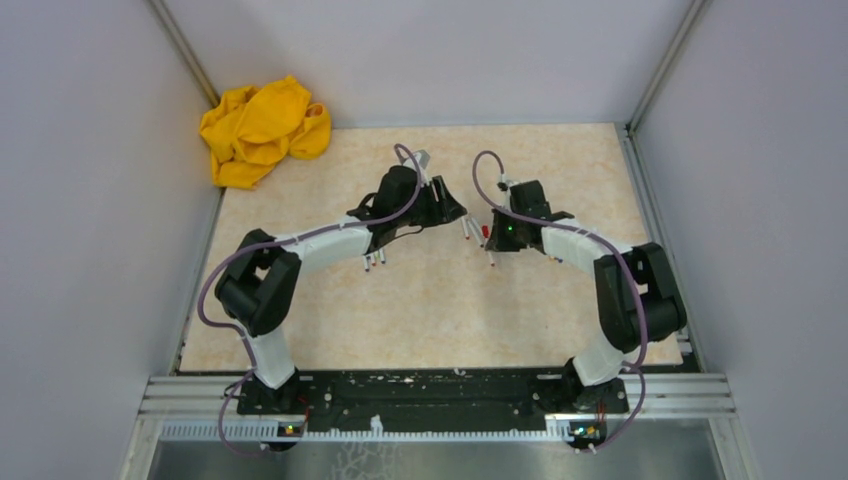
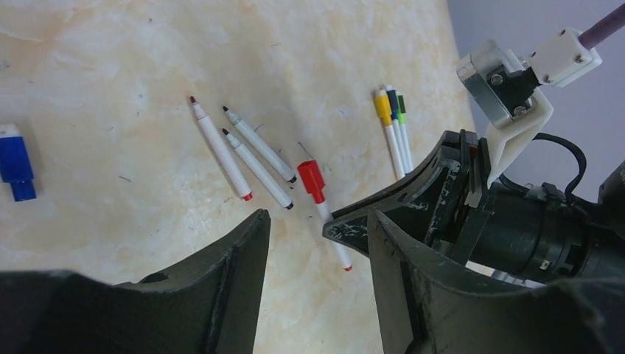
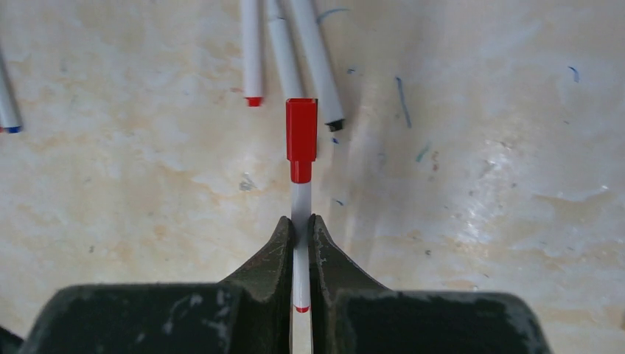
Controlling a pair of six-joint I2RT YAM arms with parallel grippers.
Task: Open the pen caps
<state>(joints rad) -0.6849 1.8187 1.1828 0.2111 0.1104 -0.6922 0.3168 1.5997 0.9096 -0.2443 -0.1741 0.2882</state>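
The robot's left gripper should next grab the pen's red cap [image 1: 485, 231] [image 2: 312, 178] and pull the cap open while the right gripper holds the white body of the pen.
My right gripper [image 3: 301, 225] is shut on the white barrel of a red pen [image 3: 300, 203], whose red cap [image 3: 301, 136] is on and sticks out in front of the fingertips. In the left wrist view the same capped pen [image 2: 328, 221] lies just ahead of my open, empty left gripper [image 2: 317, 217], with the red cap [image 2: 312, 181] beyond the tips and the right gripper [image 2: 398, 210] on the barrel. Three uncapped pens [image 2: 254, 158] lie beside it. Three capped pens [image 2: 394, 125] with yellow, blue and green caps lie farther off. From above, both grippers [image 1: 450, 208] [image 1: 497, 232] meet mid-table.
A loose blue cap [image 2: 15, 166] lies at the left edge of the left wrist view. A crumpled yellow cloth [image 1: 262, 130] sits in the far left corner. More pens [image 1: 375, 262] lie under the left arm. Grey walls enclose the table [image 1: 430, 320].
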